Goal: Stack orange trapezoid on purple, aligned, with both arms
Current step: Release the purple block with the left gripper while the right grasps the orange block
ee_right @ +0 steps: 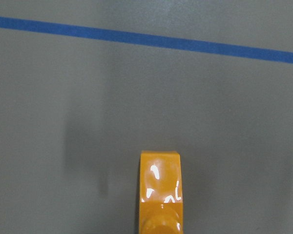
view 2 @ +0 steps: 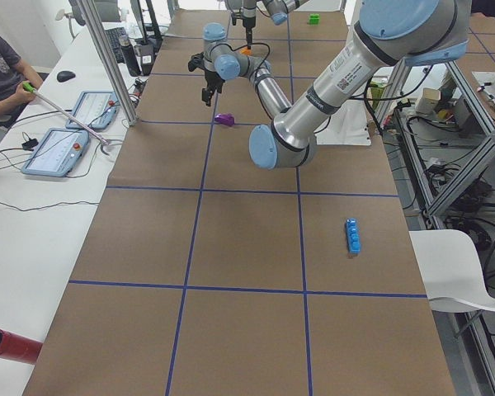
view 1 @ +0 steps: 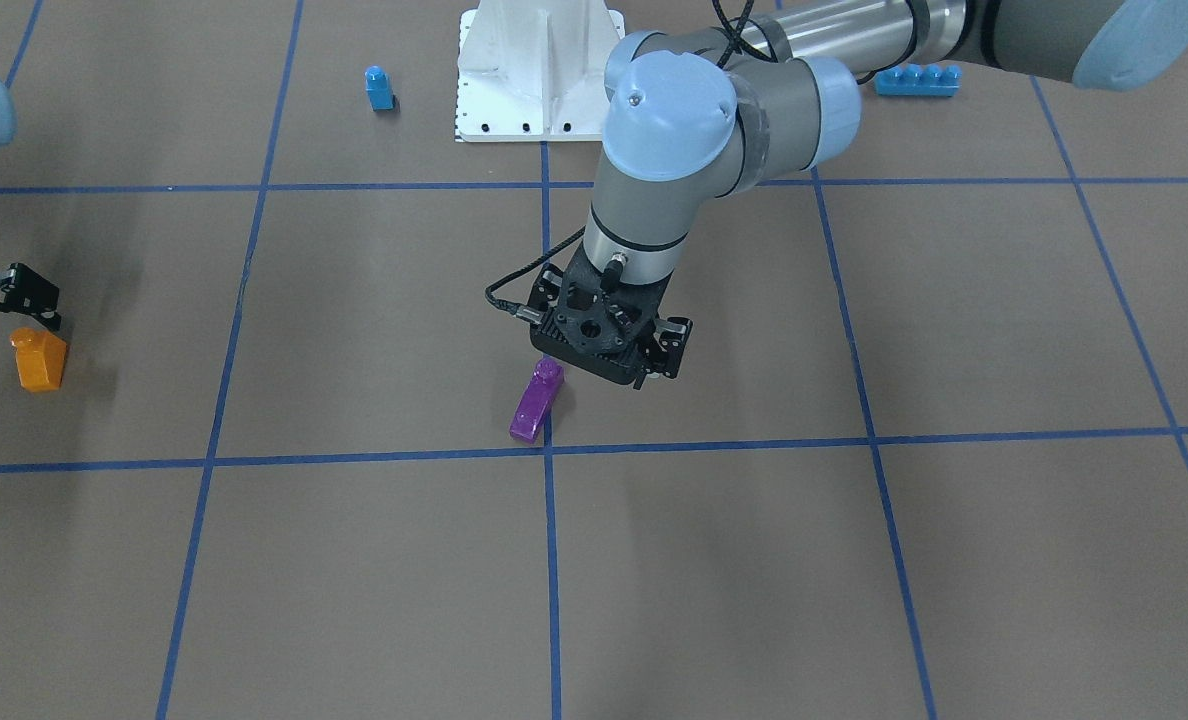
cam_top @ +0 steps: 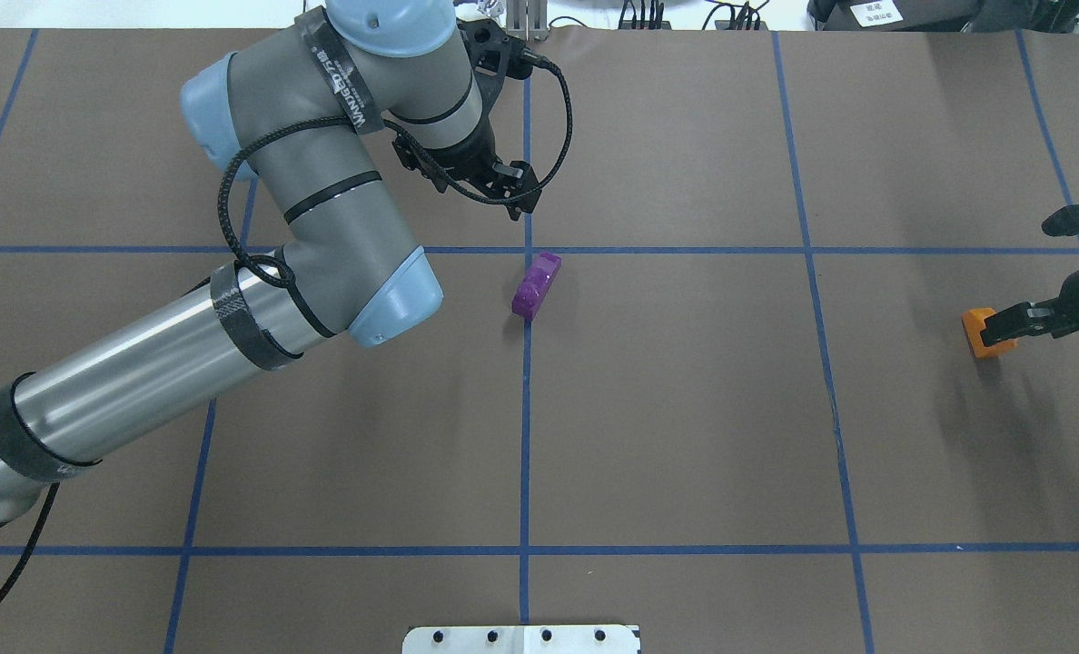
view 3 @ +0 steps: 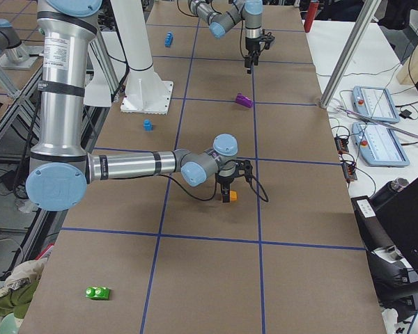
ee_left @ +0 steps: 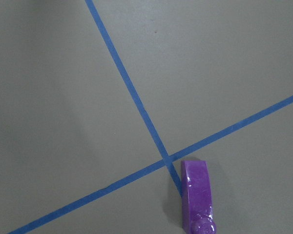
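Observation:
Next, my right gripper grabs the orange trapezoid by its studded end (view 1: 28, 340), to stack it aligned on the purple block (view 1: 536, 400).
The purple block (view 1: 536, 400) lies on its side by a blue tape crossing at mid-table; it also shows in the overhead view (cam_top: 536, 285) and at the bottom of the left wrist view (ee_left: 199, 200). My left gripper (view 1: 606, 350) hangs above the table just beside it, toward the operators' side, with jaws spread and empty. The orange trapezoid (view 1: 40, 358) stands upright far off on my right side, also in the overhead view (cam_top: 984, 331) and the right wrist view (ee_right: 160, 192). My right gripper (cam_top: 1039, 272) is open, one finger over the orange block's edge, not closed on it.
A small blue one-stud block (view 1: 379, 88) and a long blue brick (view 1: 916, 80) lie either side of the white base pedestal (view 1: 539, 70). A green block (view 3: 97, 293) lies far off on my right. An operator sits at the side bench (view 2: 4, 70).

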{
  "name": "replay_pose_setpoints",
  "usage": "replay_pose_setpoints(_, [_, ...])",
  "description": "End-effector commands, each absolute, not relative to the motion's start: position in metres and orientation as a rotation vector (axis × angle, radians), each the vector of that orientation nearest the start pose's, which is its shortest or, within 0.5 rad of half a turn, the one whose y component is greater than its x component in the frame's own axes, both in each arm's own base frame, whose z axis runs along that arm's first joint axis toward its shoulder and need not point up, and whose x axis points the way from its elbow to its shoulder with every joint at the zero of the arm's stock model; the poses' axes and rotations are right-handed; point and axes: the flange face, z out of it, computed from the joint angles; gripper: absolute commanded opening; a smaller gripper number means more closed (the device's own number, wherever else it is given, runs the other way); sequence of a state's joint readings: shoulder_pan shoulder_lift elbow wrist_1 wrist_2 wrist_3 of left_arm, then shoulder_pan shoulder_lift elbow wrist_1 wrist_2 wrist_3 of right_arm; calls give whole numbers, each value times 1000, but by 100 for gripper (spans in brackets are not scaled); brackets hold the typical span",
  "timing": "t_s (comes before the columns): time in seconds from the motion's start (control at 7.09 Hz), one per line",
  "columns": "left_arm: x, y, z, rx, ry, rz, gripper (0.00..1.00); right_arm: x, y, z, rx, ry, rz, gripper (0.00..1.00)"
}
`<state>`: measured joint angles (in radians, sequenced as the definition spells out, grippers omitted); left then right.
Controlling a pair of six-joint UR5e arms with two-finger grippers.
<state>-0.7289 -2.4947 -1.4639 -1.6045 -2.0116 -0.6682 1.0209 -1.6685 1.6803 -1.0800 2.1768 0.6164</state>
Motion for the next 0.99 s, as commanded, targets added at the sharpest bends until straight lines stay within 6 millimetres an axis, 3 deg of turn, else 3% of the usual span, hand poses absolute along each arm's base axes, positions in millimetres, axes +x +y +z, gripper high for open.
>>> replay_pose_setpoints(0.0, [489,-558,122,327,878,348,100,-206,-466,606,73,-764,-106,100])
replay_pose_setpoints(0.28, [489,-558,124,326,878,346,100,-209,-470,617,54,-753,-101,97])
replay_pose_setpoints(0.56, [490,-556,126,321,877,346,100,-210,-468,625,41,-748,-107,82])
replay_pose_setpoints(0.71, [491,-556,127,320,877,347,100,-210,-468,627,35,-748,-105,81])
replay_pose_setpoints(0.85, [492,-555,126,320,878,349,100,-210,-467,627,29,-753,-100,37])
